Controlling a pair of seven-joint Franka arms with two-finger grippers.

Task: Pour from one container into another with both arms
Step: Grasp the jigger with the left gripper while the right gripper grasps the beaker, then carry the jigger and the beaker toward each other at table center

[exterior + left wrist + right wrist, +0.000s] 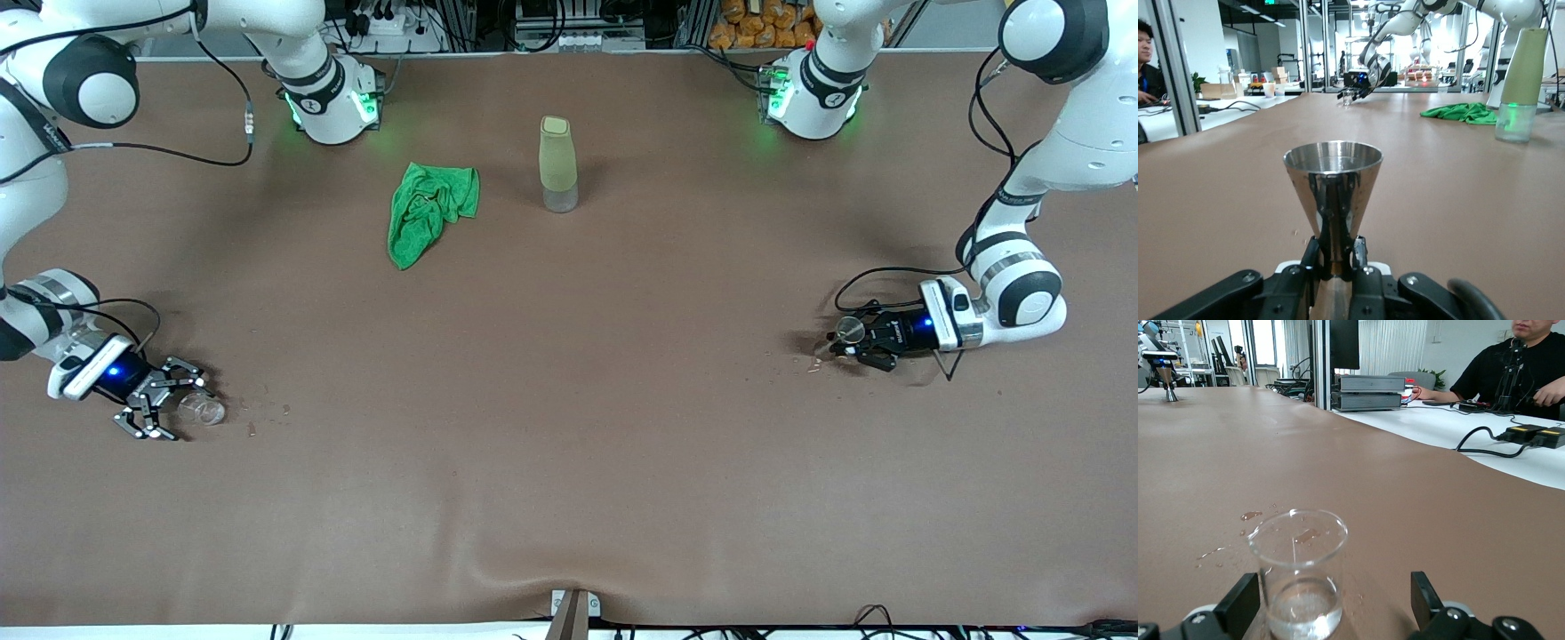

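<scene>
I will grab the tiny clear cup by its side [1302,590] next with my right gripper, so the tiny clear cup's rim [1298,515] stays free to pour the water out.
The tiny clear cup [204,410] stands on the brown table at the right arm's end, with a little water in its bottom [1301,613]. My right gripper [187,407] lies low at the table, open, one finger [1238,607] close beside the cup [1298,570] and the other finger [1426,599] well apart from it. At the left arm's end, my left gripper [840,342] is shut on the narrow base of the silvery metal cup [851,330]. That cup [1333,180] stands upright with its round rim up, and the left gripper [1336,257] pinches its stem.
A tall yellowish-green bottle [558,164] stands mid-table toward the bases, with a crumpled green cloth [428,209] beside it toward the right arm's end. Water drops [1250,516] lie on the table [569,427] near the clear cup, and a few specks [813,364] by the metal cup.
</scene>
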